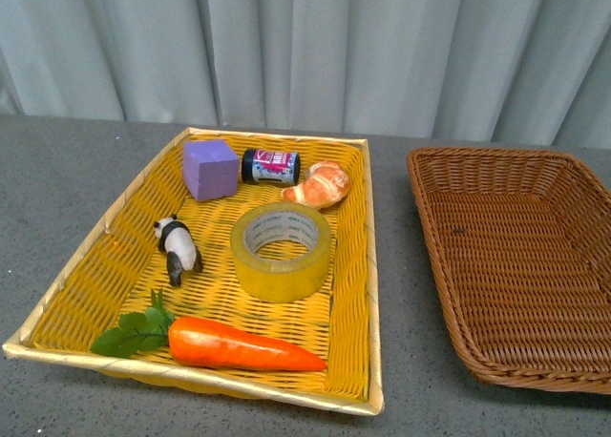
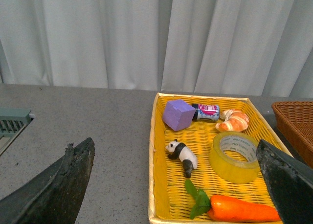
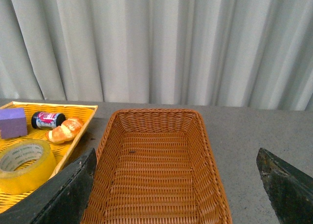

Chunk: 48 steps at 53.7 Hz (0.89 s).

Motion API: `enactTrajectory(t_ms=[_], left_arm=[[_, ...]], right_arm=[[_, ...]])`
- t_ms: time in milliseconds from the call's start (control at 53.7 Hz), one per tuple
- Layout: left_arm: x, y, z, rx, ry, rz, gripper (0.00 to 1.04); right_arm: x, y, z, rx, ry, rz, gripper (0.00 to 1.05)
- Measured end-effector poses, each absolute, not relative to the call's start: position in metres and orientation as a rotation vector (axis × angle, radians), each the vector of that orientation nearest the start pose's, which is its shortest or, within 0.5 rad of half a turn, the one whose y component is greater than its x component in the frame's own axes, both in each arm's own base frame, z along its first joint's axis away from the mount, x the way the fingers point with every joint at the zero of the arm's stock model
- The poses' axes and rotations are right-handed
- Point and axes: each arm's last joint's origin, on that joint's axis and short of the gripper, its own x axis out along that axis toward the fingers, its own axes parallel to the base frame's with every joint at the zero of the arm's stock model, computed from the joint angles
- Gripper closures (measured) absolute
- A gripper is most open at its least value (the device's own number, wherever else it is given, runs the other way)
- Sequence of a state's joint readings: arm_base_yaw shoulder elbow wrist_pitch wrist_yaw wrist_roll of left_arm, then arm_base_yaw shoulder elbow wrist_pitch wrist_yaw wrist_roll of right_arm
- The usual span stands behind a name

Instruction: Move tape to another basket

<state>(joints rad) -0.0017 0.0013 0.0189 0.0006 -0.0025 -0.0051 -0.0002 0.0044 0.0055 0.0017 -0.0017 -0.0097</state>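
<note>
My left gripper grabs the tape by its narrow ring wall (image 1: 239, 238) next, as the tape is a broad roll around an open core (image 1: 282, 237).
The tape (image 1: 282, 251), a wide translucent yellow roll with a white core, lies flat in the middle of the bright yellow tray (image 1: 67, 294). It also shows in the left wrist view (image 2: 234, 156) and the right wrist view (image 3: 24, 165). The dark brown wicker basket (image 1: 573, 370) stands empty to the tray's right, and fills the right wrist view (image 3: 156, 185). Neither arm shows in the front view. My left gripper (image 2: 178, 185) is open, held back above the tray's near left side. My right gripper (image 3: 178, 185) is open above the near end of the basket.
In the tray with the tape lie a purple cube (image 1: 210, 169), a small dark jar (image 1: 270, 165), a croissant (image 1: 320, 184), a panda figure (image 1: 179, 248) and a carrot with green leaves (image 1: 239, 345). Grey tabletop lies all round, with a pale curtain behind. A grey vent (image 2: 12, 123) sits far left.
</note>
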Motion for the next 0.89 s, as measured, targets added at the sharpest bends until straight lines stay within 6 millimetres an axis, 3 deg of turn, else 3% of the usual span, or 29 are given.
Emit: enactTrajectory(t_ms=[130,205,279,484,614,801,894], left_arm=[[0.097,0.0,0.17,-0.008,-0.013,0.009,0.06],[0.1,0.0,0.162,-0.036,0.164,0.161,0.06],[0.104,-0.001,0.158,-0.042,0.224,0.164,0.06],[0.135,0.0,0.17,-0.092,0.242,0.167,0.06],[0.178,-0.009,0.176,-0.133,0.291,0.116,0.06],[0.266,-0.038,0.155,-0.162,0.5,0.052,0.06],[0.292,-0.05,0.147,-0.158,0.558,0.04,0.06]], right_arm=[[0.098,0.0,0.165,-0.01,-0.003,0.002,0.09],[0.098,0.0,0.165,-0.01,-0.003,0.002,0.09],[0.098,0.0,0.165,-0.01,-0.004,0.002,0.09],[0.098,0.0,0.165,-0.01,-0.004,0.001,0.09],[0.098,0.0,0.165,-0.01,-0.004,0.002,0.09],[0.098,0.0,0.165,-0.01,-0.004,0.002,0.09],[0.098,0.0,0.165,-0.01,-0.004,0.002,0.09]])
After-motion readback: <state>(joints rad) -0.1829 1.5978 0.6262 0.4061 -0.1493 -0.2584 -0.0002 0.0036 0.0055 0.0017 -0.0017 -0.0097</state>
